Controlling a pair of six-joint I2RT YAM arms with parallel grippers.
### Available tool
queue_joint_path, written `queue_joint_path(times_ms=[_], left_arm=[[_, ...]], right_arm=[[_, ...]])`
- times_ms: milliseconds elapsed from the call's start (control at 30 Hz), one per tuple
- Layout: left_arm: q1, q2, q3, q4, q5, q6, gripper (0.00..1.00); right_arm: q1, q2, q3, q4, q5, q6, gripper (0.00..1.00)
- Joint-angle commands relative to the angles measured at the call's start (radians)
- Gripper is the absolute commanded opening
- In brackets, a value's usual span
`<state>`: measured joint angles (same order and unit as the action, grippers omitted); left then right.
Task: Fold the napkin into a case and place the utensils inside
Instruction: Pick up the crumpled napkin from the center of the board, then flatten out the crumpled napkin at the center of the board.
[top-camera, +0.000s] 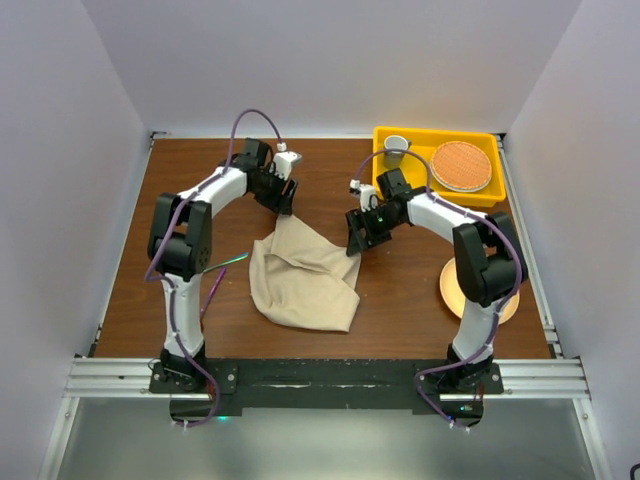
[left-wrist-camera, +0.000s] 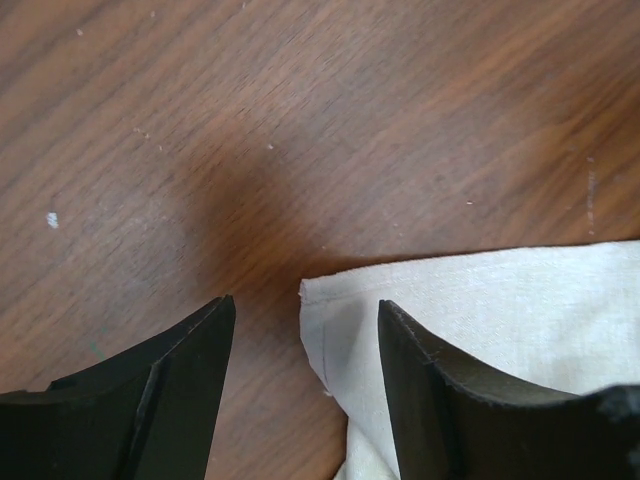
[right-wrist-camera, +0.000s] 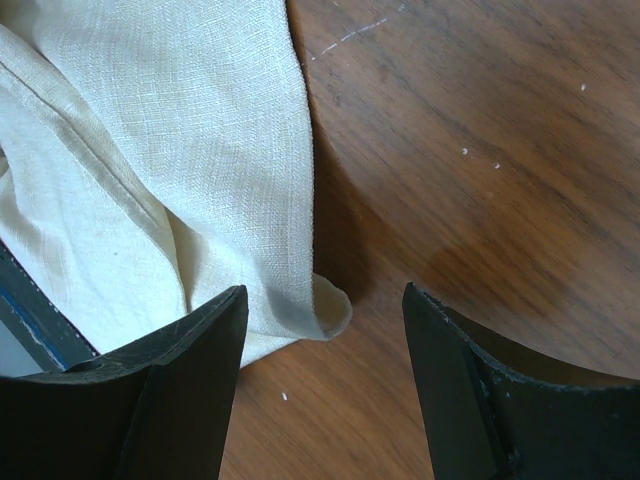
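The crumpled napkin needs to be spread open for folding into a case, so my left gripper will next pinch its hemmed far corner (top-camera: 284, 216) (left-wrist-camera: 322, 301).
The beige napkin (top-camera: 302, 275) lies crumpled in the middle of the table. My left gripper (top-camera: 283, 205) hovers at its far corner. In the left wrist view that gripper (left-wrist-camera: 306, 303) is open, the hemmed napkin corner (left-wrist-camera: 350, 300) lies flat between the fingers, and the right finger (left-wrist-camera: 440, 400) is above the cloth. My right gripper (top-camera: 356, 243) is at the napkin's right corner. In the right wrist view it (right-wrist-camera: 325, 291) is open, with a curled napkin corner (right-wrist-camera: 330, 310) between the fingers, unpinched. Two thin utensils, one green and one purple, poke out beside the left arm.
A yellow tray (top-camera: 485, 195) at the back right holds a white cup (top-camera: 396, 146) and a round woven mat (top-camera: 461, 166). A peach plate (top-camera: 448, 285) lies at the right, half hidden by the right arm. White walls close in the brown table.
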<state>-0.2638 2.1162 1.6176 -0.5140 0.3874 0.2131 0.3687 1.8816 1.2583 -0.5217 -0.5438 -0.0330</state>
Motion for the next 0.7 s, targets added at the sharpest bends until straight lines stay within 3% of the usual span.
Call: queue_joint_path(times_ms=[0, 67, 100, 167, 200, 267, 333, 433, 667], left_arm=[[0.009, 0.025, 0.045, 0.022, -0.009, -0.034, 0.63], [0.009, 0.034, 0.041, 0.022, 0.016, -0.031, 0.60], [0.009, 0.039, 0.041, 0.016, 0.056, -0.029, 0.54], [0.009, 0.044, 0.045, -0.003, 0.093, -0.021, 0.37], [0.009, 0.041, 0.047, -0.026, 0.147, -0.011, 0.17], [0.009, 0.007, 0.042, -0.040, 0.212, 0.000, 0.01], [0.008, -0.085, -0.005, -0.012, 0.294, -0.001, 0.00], [0.008, -0.220, -0.041, 0.025, 0.350, -0.026, 0.00], [0.006, -0.468, -0.002, -0.078, 0.473, -0.027, 0.00]], right_arm=[[0.012, 0.008, 0.006, 0.035, -0.027, 0.018, 0.68], [0.013, 0.020, 0.003, 0.032, -0.021, 0.016, 0.67], [0.013, 0.025, 0.004, 0.028, -0.019, 0.016, 0.65], [0.013, 0.030, 0.010, 0.017, -0.027, 0.015, 0.54], [0.013, 0.030, 0.015, 0.008, -0.033, 0.009, 0.48], [0.013, 0.016, 0.035, -0.012, -0.028, -0.001, 0.22], [0.009, -0.007, 0.061, -0.064, -0.018, -0.034, 0.00], [-0.014, -0.102, 0.085, -0.116, -0.001, -0.077, 0.00], [-0.129, -0.357, 0.208, -0.322, 0.067, -0.226, 0.00]])
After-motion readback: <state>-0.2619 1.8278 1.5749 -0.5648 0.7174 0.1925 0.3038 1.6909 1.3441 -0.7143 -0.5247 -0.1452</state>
